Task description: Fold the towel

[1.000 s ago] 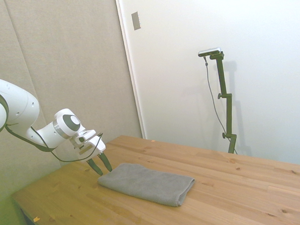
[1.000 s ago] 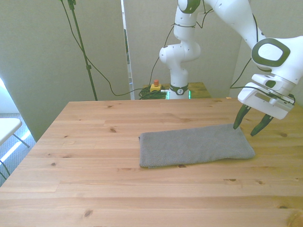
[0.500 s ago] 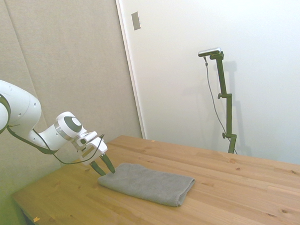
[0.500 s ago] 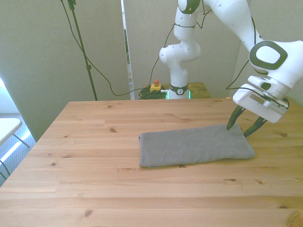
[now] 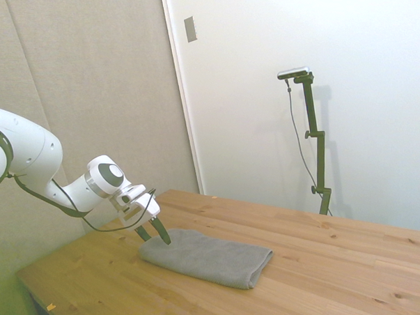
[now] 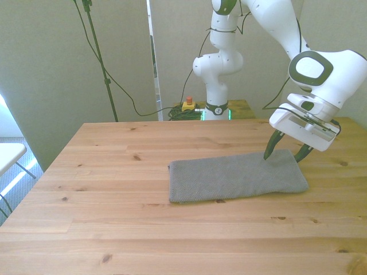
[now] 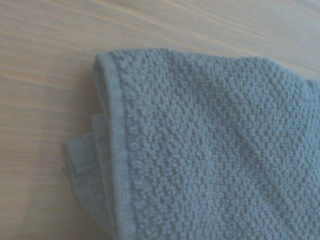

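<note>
I should next grab the towel by the hemmed corner (image 6: 287,152) to fold it, because the towel lies flat on the tabletop and its layered end edge (image 6: 298,168) is loose.
The grey towel (image 5: 207,259) (image 6: 236,177) lies flat on the wooden table (image 6: 114,166) as a long folded rectangle. Its layered, hemmed corner (image 7: 112,150) fills the wrist view. My gripper (image 5: 152,233) (image 6: 285,153) stands open, fingers pointing down, just over the towel's end at the front view's right. One fingertip (image 6: 267,154) hovers over the cloth near its far edge, the other (image 6: 302,153) sits by the end corner. Nothing is held between them.
The robot's base (image 6: 213,86) stands behind the table's far edge with a red-topped button box (image 6: 187,105) beside it. Bare wood surrounds the towel on all sides.
The gripper has moved toward the front view's left and lower, from beside the towel's end to over its corner. The towel has not moved.
</note>
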Action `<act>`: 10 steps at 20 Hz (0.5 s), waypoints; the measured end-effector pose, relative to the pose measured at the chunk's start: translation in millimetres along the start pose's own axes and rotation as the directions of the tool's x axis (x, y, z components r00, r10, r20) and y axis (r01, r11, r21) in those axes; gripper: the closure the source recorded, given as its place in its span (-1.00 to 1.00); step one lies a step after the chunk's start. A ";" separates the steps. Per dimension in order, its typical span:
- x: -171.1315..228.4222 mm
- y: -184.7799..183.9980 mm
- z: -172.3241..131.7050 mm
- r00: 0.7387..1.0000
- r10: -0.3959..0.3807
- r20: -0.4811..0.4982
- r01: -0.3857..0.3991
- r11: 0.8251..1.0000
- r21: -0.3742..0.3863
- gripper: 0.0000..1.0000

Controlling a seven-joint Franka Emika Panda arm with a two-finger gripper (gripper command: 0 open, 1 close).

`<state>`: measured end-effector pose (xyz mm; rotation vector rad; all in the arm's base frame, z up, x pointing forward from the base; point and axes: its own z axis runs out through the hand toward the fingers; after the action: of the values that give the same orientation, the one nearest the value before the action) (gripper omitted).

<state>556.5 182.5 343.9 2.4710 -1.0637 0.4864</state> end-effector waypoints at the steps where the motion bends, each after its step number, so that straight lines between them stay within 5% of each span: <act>1: 0.9 1.5 0.5 1.000 0.002 0.001 -0.002 1.000 0.006 1.00; 10: 8.8 19.3 7.8 0.999 0.015 0.033 -0.016 0.999 0.040 1.00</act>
<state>549.0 161.3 345.6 2.5158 -1.0967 0.4783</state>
